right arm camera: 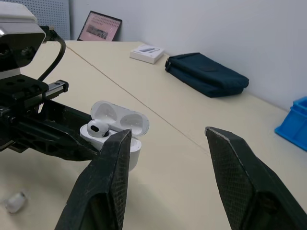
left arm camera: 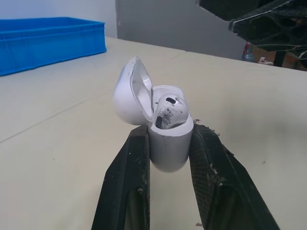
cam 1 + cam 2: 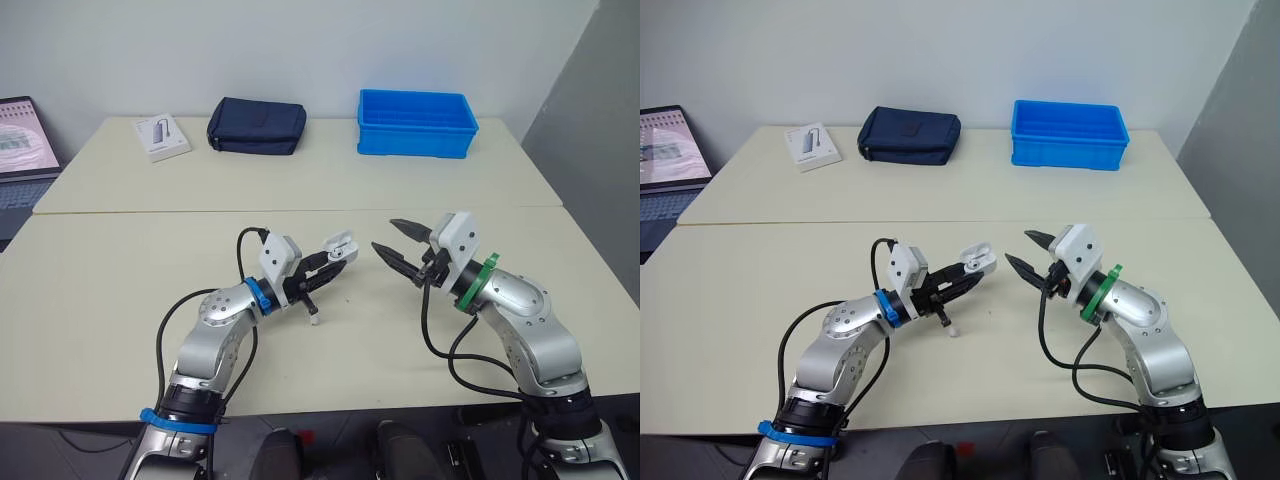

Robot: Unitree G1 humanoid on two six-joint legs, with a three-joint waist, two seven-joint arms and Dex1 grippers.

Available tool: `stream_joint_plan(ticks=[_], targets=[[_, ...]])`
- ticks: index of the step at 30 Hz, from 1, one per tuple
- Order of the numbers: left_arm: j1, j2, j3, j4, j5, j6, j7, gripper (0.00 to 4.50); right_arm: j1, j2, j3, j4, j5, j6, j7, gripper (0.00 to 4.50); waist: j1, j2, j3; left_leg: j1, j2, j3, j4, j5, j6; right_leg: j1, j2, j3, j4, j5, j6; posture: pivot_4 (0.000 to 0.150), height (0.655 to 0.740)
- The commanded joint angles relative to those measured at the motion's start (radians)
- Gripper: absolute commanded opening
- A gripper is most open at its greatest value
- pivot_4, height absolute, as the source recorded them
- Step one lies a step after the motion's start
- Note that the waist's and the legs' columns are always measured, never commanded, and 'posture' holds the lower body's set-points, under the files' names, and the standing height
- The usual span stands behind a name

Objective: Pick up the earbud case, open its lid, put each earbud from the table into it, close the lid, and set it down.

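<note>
The second earbud's stem should stay free to slide into the case [image 3: 341,246], so my right gripper will take the earbud by its rounded head [image 3: 314,318].
The white earbud case [image 3: 341,246] is held above the table [image 3: 120,300], my left gripper [image 3: 333,260] shut on its body. Its lid [image 2: 127,93] stands open, and one earbud [image 2: 169,109] sits in a socket. A second earbud [image 3: 315,320] lies on the table just below the left gripper. My right gripper [image 3: 384,234] is open with nothing between its fingers, a short way to the right of the case and pointing toward it. In the right wrist view the open case [image 1: 117,125] sits just beyond the right gripper's fingertips [image 1: 122,139].
At the back of the far table stand a blue bin [image 3: 416,122], a dark pouch [image 3: 256,125] and a small white box [image 3: 162,136]. A laptop [image 3: 22,140] sits at the far left. A seam [image 3: 300,210] runs between the two tables.
</note>
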Motion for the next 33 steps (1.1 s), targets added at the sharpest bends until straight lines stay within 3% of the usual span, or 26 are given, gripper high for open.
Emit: stream_joint_plan(ticks=[1,12,15,19,27,33], targets=[[-0.009,0.013,0.034,-0.025,-0.015,-0.027,0.007,0.78,0.029,-0.041,-0.006,-0.072,0.024,-0.002,0.034,2.51,0.001,0.000,0.000,0.000,0.000,0.000,-0.001,0.000,0.000,0.000,0.000,0.000,0.000,0.000,0.000,0.150,0.7357],[-0.003,0.038,0.078,-0.018,-0.013,-0.032,0.021,0.78,0.079,-0.256,0.014,-0.187,0.122,0.128,0.212,2.51,0.002,0.000,0.000,0.000,0.000,0.001,-0.003,0.000,0.000,0.000,0.000,0.000,-0.003,0.000,0.000,0.150,0.7357],[0.002,0.046,0.086,-0.018,-0.013,-0.034,0.023,0.78,0.093,-0.267,0.039,-0.227,0.138,0.184,0.203,3.09,0.002,-0.001,0.000,0.000,0.000,0.001,-0.004,0.000,0.000,0.000,0.000,0.000,-0.003,0.000,0.000,0.150,0.7357],[0.018,0.055,0.094,-0.031,-0.014,-0.031,0.027,0.78,0.086,-0.201,0.146,-0.273,0.122,0.293,0.125,4.47,0.000,-0.001,0.000,0.000,0.000,0.001,-0.005,0.000,0.000,0.000,0.000,0.000,-0.004,0.000,0.000,0.150,0.7357],[0.036,0.067,0.085,-0.051,-0.018,-0.018,0.021,0.78,0.016,0.047,0.380,-0.117,-0.029,0.368,-0.090,4.50,0.000,-0.001,0.000,0.000,0.000,0.001,-0.006,0.000,0.000,-0.001,0.000,0.000,-0.004,0.000,0.000,0.150,0.7357],[0.034,0.070,0.081,-0.056,-0.019,-0.014,0.018,0.78,0.009,0.123,0.438,0.013,-0.102,0.315,-0.133,4.50,0.002,-0.002,0.000,-0.001,0.000,0.001,-0.006,0.000,0.000,-0.001,-0.001,0.000,-0.005,0.000,0.000,0.150,0.7357]])
